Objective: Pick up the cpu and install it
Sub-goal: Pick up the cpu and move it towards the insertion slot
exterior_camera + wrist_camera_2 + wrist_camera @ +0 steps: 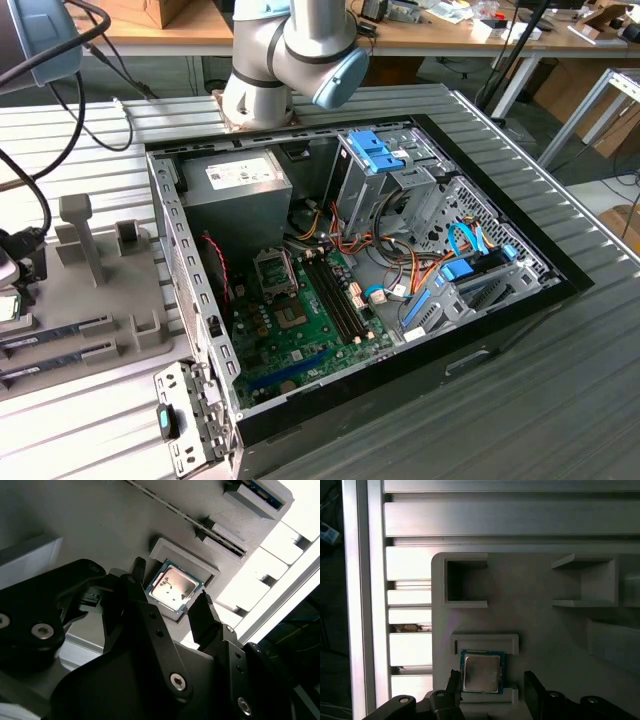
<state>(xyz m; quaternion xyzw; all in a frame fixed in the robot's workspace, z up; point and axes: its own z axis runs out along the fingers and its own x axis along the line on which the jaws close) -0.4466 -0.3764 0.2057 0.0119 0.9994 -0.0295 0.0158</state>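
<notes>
The robot's gripper next needs to grip the cpu by its open green edges between the ledges, since ledges of the grey holder are on opposite sides of the cpu, and then the cpu can be installed.
The cpu is a small square chip with a silvery top and a thin green rim. It lies flat in a shallow pocket of the grey holder plate. In both wrist views my gripper is open, with one black fingertip on each side of the cpu and a gap left at one side only, the first wrist view's right. Nothing is held between the fingers. In the exterior view the arm's base stands behind the open computer case, and the arm reaches off towards the exterior view's left.
The holder plate sits to the exterior view's left of the case, with upright posts and long dark memory sticks in slots. Inside the case are a green motherboard, a grey power-supply box and a drive cage. The table is ribbed aluminium.
</notes>
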